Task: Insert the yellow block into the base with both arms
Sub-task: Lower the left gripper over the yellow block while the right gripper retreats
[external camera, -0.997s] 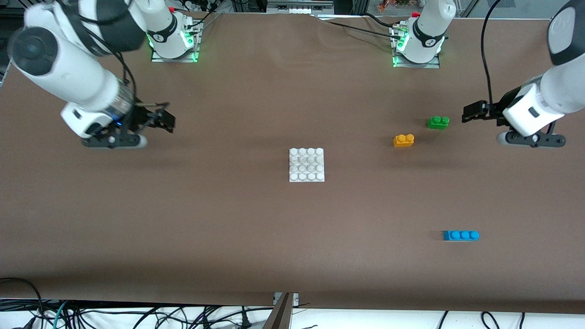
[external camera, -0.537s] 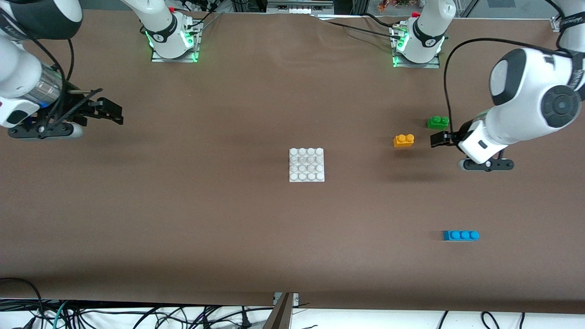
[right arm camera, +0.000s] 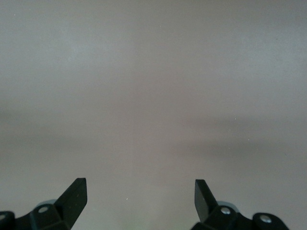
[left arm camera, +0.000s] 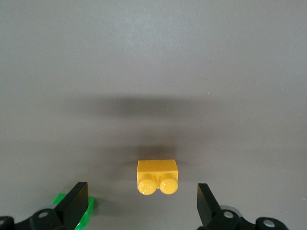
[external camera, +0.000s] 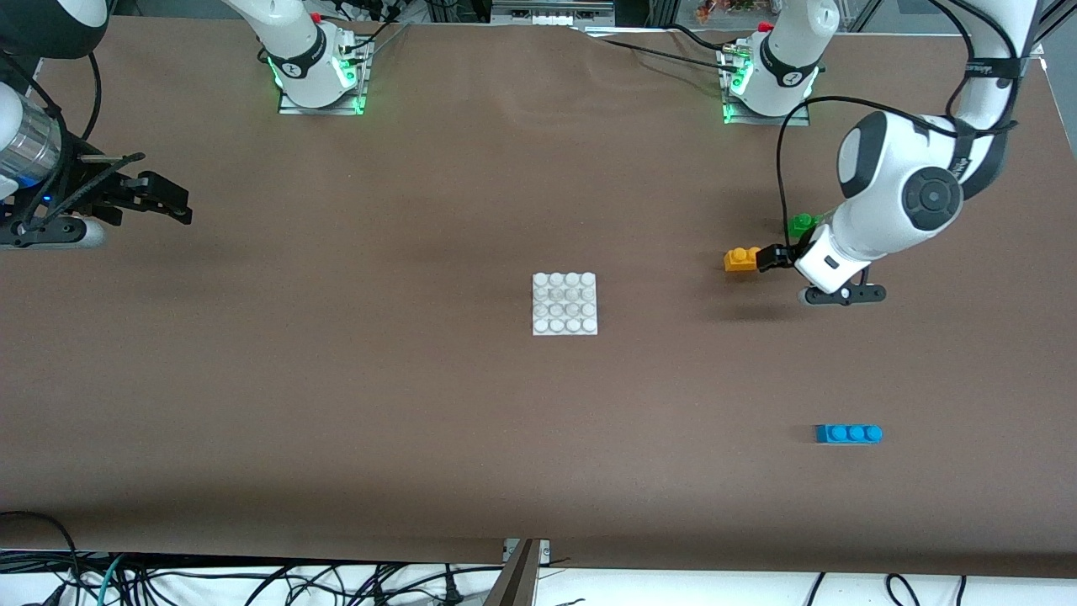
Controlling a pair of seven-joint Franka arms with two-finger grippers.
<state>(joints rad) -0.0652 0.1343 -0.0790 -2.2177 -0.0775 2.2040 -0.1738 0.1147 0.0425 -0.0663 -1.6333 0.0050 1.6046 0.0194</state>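
The yellow block (external camera: 741, 259) has to go into the white base, so next I should grab it by its short ends with my left gripper.
The yellow block (external camera: 741, 259) lies on the brown table toward the left arm's end. In the left wrist view it (left arm camera: 157, 177) sits between the fingers and a little ahead of them. My left gripper (external camera: 770, 257) (left arm camera: 141, 203) is open and empty, still well above the block. The white base (external camera: 565, 303) lies flat at the table's middle. My right gripper (external camera: 164, 202) (right arm camera: 140, 199) is open and empty, over bare table at the right arm's end.
A green brick (external camera: 801, 224) lies beside the left gripper, partly hidden by the arm; its edge shows in the left wrist view (left arm camera: 81, 211). A blue three-stud brick (external camera: 848, 433) lies nearer the front camera.
My left gripper has moved toward the yellow block, from beyond the green brick to right beside it. My right arm has drawn back toward its end of the table.
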